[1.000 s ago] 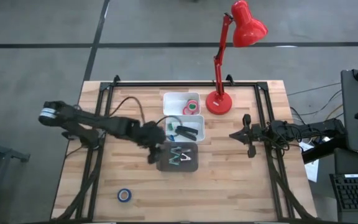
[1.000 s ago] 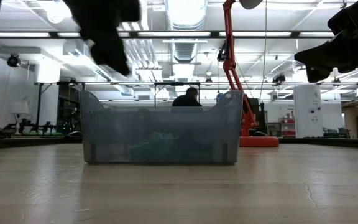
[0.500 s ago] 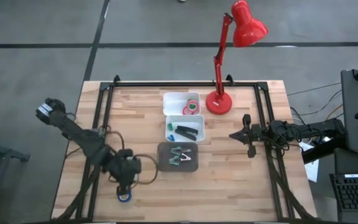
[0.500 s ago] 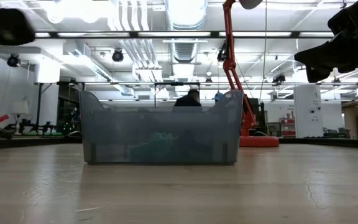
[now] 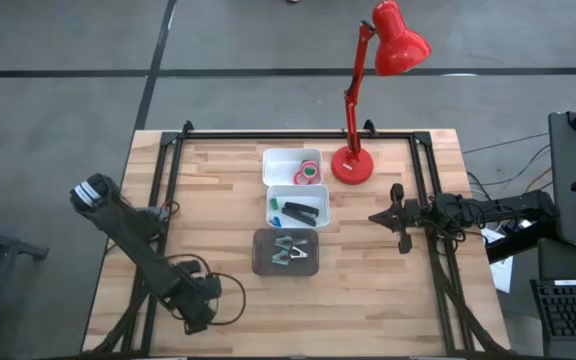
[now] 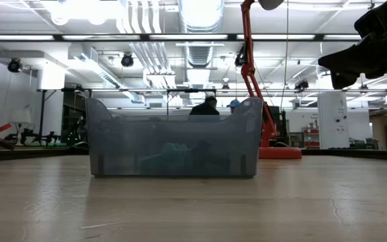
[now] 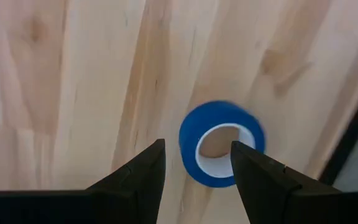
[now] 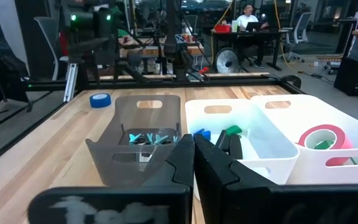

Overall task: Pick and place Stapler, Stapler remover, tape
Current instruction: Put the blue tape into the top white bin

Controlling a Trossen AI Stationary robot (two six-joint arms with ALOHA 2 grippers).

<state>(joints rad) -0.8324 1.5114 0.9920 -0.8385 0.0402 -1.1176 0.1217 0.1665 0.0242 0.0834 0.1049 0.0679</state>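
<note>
My left gripper needs to go lower before it closes on the blue roll's side (image 7: 192,144). Its fingers stop above the roll's side, so they would miss the side if they closed now.
A blue tape roll (image 7: 221,144) lies flat on the wood near the table's near-left corner and also shows in the right wrist view (image 8: 100,99). My left gripper (image 5: 196,312) hangs open right above it, pointing down, its fingers (image 7: 146,169) astride the roll's one side. In the high view the arm hides the roll. The black stapler (image 5: 304,212) lies in the middle white bin. Red and green tape rolls (image 5: 309,171) sit in the far white bin. My right gripper (image 5: 373,217) waits shut at the table's right.
Three bins stand in a row at the table's middle: far white bin (image 5: 280,157), middle white bin (image 5: 320,194) and grey bin (image 5: 260,262) holding teal-handled staple removers (image 5: 286,252). A red desk lamp (image 5: 351,163) stands at the far side. Bare wood surrounds the blue roll.
My left gripper has swung from beside the grey bin toward the table's near-left corner and now stands over the blue tape roll. The roll has stayed where it was. My right arm has kept still.
</note>
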